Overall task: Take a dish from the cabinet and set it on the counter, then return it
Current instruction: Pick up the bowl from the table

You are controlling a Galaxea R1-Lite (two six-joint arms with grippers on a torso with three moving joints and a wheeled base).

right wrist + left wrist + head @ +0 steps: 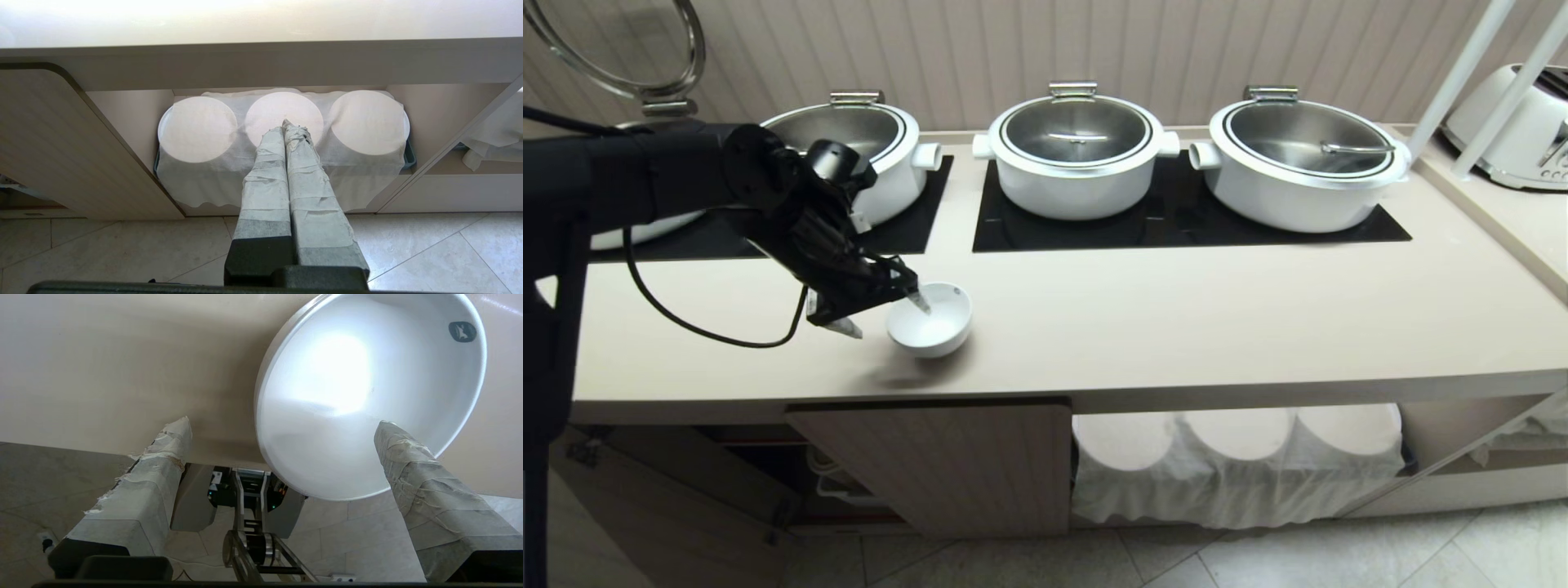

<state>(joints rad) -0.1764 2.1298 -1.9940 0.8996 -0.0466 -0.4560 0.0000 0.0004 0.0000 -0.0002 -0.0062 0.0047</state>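
Note:
My left gripper's fingers span the dish's rim [890, 322] but are above it, over the dish's hollow [939, 327] and counter, so coming down comes next, before it closes.
The dish [935, 322], a small white bowl, stands upright on the beige counter [1176, 327] near its front edge. My left gripper [888, 317] is open at the bowl's left rim. In the left wrist view one taped finger [408, 457] reaches over the dish [347, 396] and the other finger [163, 465] stays outside it, with a wide gap on both sides of the rim between them. Below the counter, the cabinet [947, 465] shows one fluted door and a dark opening to its left. My right gripper [286, 124] hangs shut low in front of the counter.
Four white pots [1076, 163] with glass lids sit on black panels [1176, 229] at the back. A black cable [686, 318] loops over the counter under my left arm. Cloth-draped white stacks [1233, 457] fill the open bay on the right. A toaster [1523, 131] stands far right.

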